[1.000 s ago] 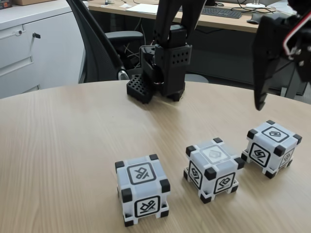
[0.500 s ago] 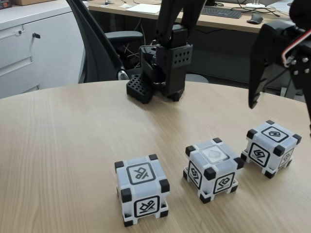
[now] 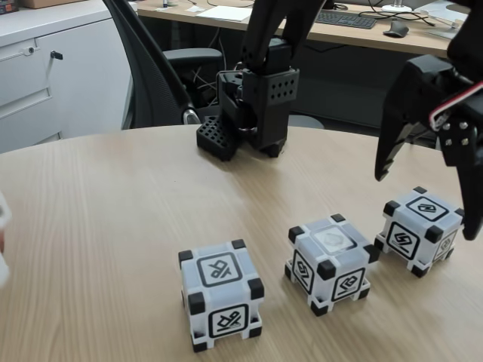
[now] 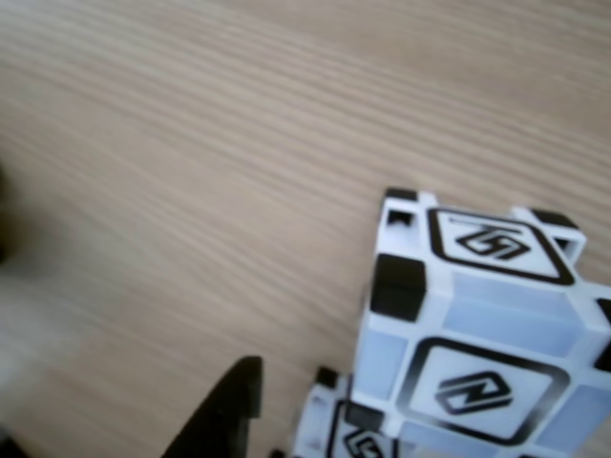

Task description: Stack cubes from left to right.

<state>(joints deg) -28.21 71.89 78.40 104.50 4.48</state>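
Observation:
My gripper grabs the black-cornered white cube by its opposite sides next, to stack it with the other cubes.
Three white cubes with black corners stand in a row on the wooden table in the fixed view: the left cube, the middle cube and the right cube. My black gripper hangs open just above the right cube, one finger to its left and the other finger to its right, with nothing held. In the other view the right cube is close at the lower right, a second cube peeks in below it, and one black fingertip stands to its left.
The arm's black base stands at the table's far edge. Behind it are an office chair, a desk with a keyboard and white cabinets. A blurred pale object shows at the left edge.
The gripper's fingers have spread apart and dropped lower, moving left over the right cube. A blurred pale object has come in at the left edge. The cubes have not moved.

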